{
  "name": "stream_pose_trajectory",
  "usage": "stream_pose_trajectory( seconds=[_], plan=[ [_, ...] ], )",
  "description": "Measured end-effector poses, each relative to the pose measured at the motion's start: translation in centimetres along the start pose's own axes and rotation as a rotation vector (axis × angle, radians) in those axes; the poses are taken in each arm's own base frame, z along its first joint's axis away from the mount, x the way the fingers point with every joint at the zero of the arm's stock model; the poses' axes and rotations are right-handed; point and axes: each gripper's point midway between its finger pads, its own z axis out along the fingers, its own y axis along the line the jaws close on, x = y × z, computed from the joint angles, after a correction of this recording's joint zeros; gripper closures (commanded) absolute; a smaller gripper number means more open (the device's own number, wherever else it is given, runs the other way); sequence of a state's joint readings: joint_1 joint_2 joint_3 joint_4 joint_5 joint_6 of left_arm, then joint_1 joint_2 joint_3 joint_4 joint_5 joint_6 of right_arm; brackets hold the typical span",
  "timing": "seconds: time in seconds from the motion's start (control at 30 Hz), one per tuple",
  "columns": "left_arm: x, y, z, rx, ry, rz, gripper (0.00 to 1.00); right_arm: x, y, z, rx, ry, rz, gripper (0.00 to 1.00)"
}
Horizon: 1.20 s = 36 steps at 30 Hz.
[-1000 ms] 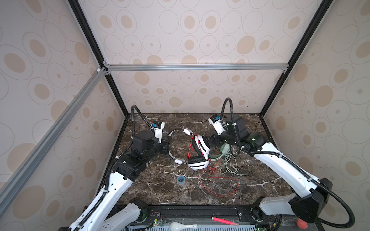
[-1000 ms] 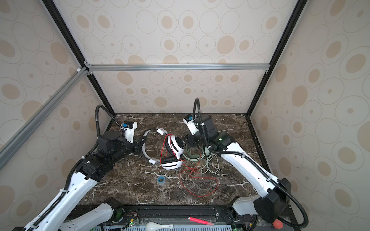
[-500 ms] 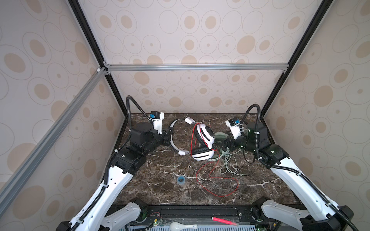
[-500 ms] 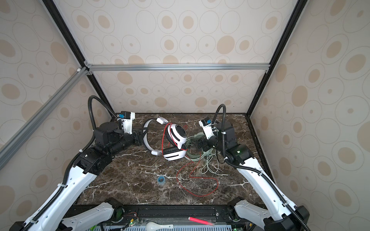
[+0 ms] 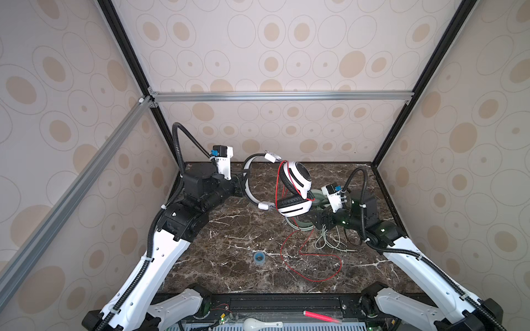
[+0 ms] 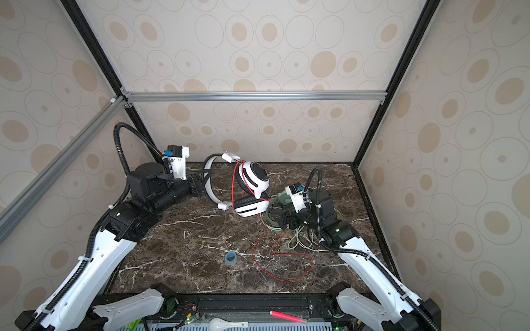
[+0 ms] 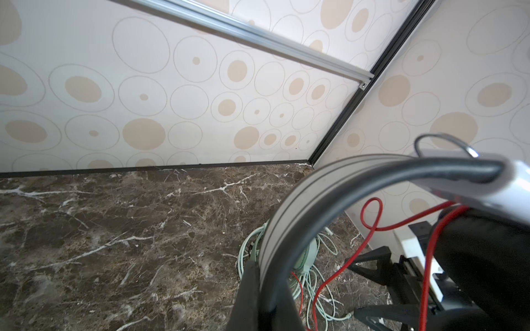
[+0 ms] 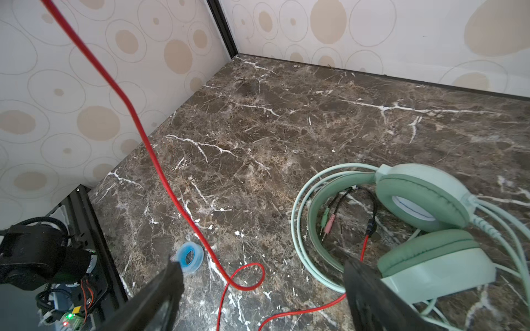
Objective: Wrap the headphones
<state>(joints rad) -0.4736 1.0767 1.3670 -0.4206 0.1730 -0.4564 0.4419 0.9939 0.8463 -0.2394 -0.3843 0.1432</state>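
Observation:
Next, my right gripper grabs the red cord on its hanging part below the white-and-black headphones (image 5: 296, 179). That leaves slack to wrap around the white-and-black headphones.
My left gripper (image 5: 243, 183) (image 6: 201, 183) is shut on the headband (image 7: 344, 177) of the white-and-black headphones (image 5: 296, 179) (image 6: 255, 179) and holds them above the table near the back. Their red cord (image 5: 311, 258) (image 8: 149, 149) hangs down and loops on the marble. The mint-green headphones (image 8: 424, 200) (image 5: 317, 198) lie flat on the table with their pale cord (image 5: 327, 243) in loose coils. My right gripper (image 8: 263, 265) (image 5: 315, 222) (image 6: 279, 219) is open above the table, and the red loop lies on the table well below its fingers.
A small blue tape roll (image 5: 259, 257) (image 8: 189, 256) lies on the marble table (image 5: 229, 229) toward the front. Green and pink jack plugs (image 8: 327, 222) rest inside the mint-green headband. A pink pen (image 5: 318, 316) and a white spoon (image 5: 259, 324) lie past the front rail. Walls close three sides.
The left gripper has raised the white-and-black headphones up and toward the back. The right arm has pulled away to the right, dropped low by the mint-green pair, and its jaws stand wider.

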Motion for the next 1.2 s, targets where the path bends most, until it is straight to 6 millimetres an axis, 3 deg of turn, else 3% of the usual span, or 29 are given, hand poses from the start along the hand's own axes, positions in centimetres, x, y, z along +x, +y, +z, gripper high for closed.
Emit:
stream_pose_trajectory(
  seconds=[0.2,0.43,0.8,1.2],
  plan=[
    [-0.7,-0.3,0.2,0.003,-0.006,0.0,1.0,-1.5,1.4,0.6,-0.102,-0.076,0.027,0.1],
    [-0.7,-0.2,0.7,-0.001,0.004,-0.005,1.0,1.1,0.8,3.7,-0.156,-0.042,0.133,0.1],
    [-0.8,-0.2,2.0,-0.006,0.017,-0.008,1.0,0.7,1.6,6.4,-0.238,-0.061,0.14,0.1],
    [-0.4,0.0,2.9,-0.008,0.031,-0.024,1.0,1.9,1.2,9.5,-0.271,-0.03,0.169,0.13]
  ],
)
